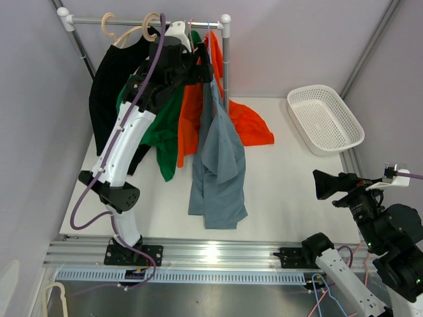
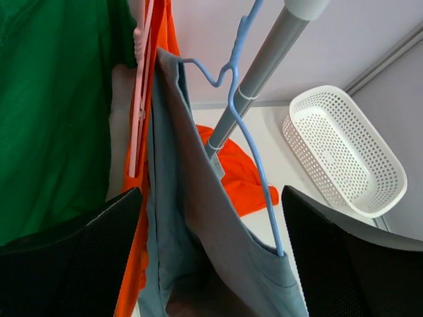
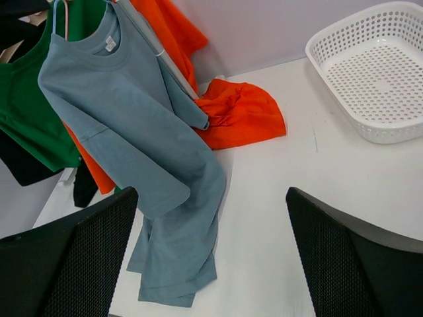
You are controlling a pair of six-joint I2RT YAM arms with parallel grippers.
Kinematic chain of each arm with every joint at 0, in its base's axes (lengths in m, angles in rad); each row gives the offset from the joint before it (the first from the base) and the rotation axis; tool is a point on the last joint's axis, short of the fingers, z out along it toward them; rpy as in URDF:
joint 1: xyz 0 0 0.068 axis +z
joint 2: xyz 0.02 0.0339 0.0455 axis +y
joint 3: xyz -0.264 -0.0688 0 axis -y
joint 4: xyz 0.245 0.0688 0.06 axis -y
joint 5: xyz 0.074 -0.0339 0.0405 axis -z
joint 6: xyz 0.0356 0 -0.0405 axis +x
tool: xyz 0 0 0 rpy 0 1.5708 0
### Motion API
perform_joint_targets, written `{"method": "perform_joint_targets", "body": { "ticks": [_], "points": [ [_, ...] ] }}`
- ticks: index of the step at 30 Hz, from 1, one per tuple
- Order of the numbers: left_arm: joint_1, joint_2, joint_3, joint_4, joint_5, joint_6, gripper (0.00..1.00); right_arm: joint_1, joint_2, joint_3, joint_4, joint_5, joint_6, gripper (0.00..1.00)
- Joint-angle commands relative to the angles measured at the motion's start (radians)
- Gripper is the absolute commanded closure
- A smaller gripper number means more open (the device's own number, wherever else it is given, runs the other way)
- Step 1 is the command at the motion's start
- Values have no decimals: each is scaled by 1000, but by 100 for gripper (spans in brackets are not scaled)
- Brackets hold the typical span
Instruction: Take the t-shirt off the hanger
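Note:
The left gripper grabs the blue hanger's bare arm [image 2: 253,149] next, between the hanger's hook and the t-shirt's shoulder, so the t-shirt stays free to remove.
A grey-blue t-shirt [image 1: 218,165] hangs from a thin blue hanger [image 2: 254,152] at the right end of the rack, and its hem trails on the white table. It also shows in the right wrist view [image 3: 125,119]. My left gripper [image 1: 188,66] is raised to the rack top. In its wrist view it [image 2: 211,264] is open, with the shirt's shoulder [image 2: 198,231] and the hanger arm between the jaws, not pinched. My right gripper [image 1: 324,185] is open and empty low at the right, above bare table [image 3: 211,257].
The rack's grey post [image 2: 264,72] stands just behind the hanger. Green [image 1: 162,132], black [image 1: 109,86] and orange shirts hang to the left. The orange shirt's lower end [image 1: 251,125] lies on the table by the post. A white perforated basket [image 1: 316,88] sits at the back right.

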Motion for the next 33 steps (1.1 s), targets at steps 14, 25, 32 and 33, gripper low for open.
{"method": "perform_joint_targets", "body": {
  "ticks": [14,25,32,33],
  "points": [
    [-31,88,30,254,34,21,30,2,18,26,6,29,5,1],
    [-33,131,47,323,-50,108,87,2,15,26,7,35,0,1],
    [-34,11,70,415,44,120,99,2,21,-2,22,-3,11,1],
    [-37,-12,62,432,60,126,99,2,25,-8,27,-12,12,0]
  ]
}}
